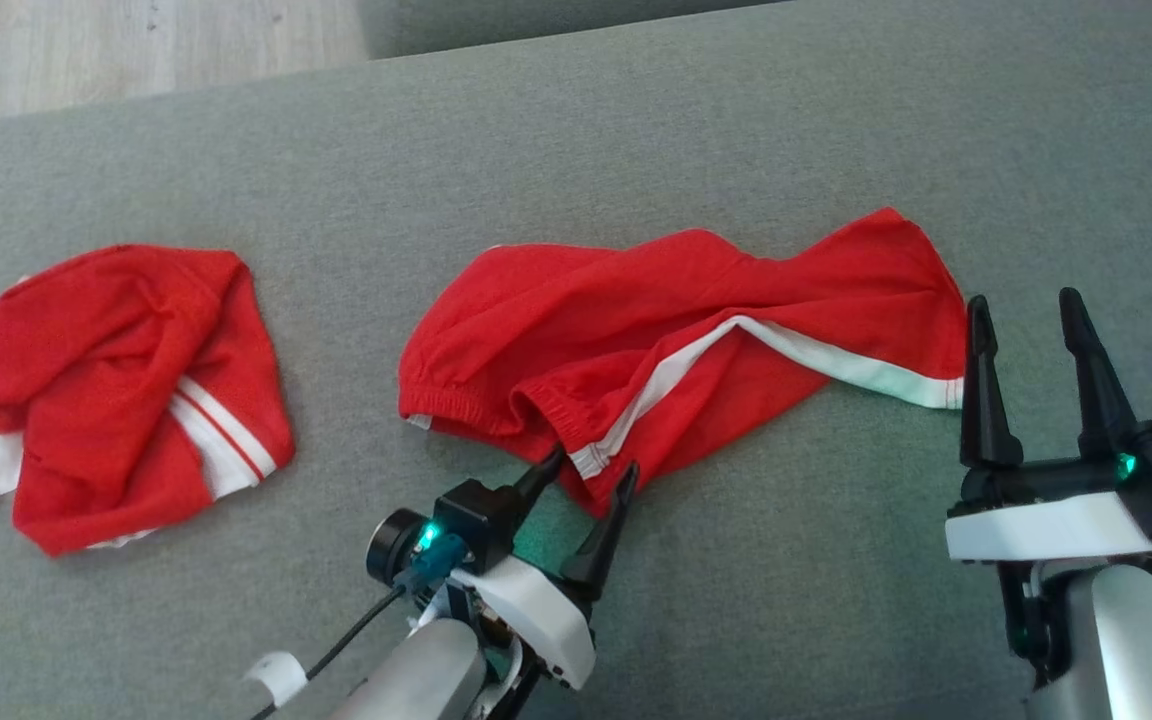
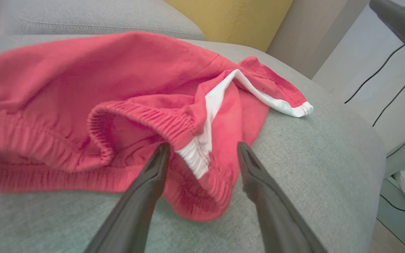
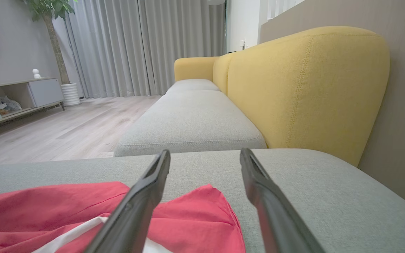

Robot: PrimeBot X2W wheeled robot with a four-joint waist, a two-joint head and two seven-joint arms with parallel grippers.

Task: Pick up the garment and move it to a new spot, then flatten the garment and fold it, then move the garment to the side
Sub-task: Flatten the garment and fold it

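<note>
The waistband edge (image 2: 173, 126) stands up where the white stripe ends. I need to pinch the garment (image 2: 118, 80) there next with my left gripper while the rest lies loose.
The garment (image 1: 676, 330) is a pair of red shorts with a white side stripe, lying rumpled and partly spread on the grey sofa cushion (image 1: 636, 130). My left gripper (image 1: 594, 462) is open at its near edge. In the left wrist view the garment (image 2: 118, 80) fills the middle, and the left gripper (image 2: 202, 147) straddles the elastic waistband where the white stripe ends, without pinching it. My right gripper (image 1: 1024, 302) stands open just right of the garment's right leg hem. In the right wrist view the right gripper (image 3: 205, 154) hangs over the hem of the garment (image 3: 65, 207).
A second red garment (image 1: 126, 390) with white stripes lies crumpled at the left of the cushion. Wooden floor (image 1: 136, 50) shows beyond the far edge. The yellow sofa back (image 3: 308, 88) rises to the right, and cables (image 2: 392, 88) hang past the cushion's end.
</note>
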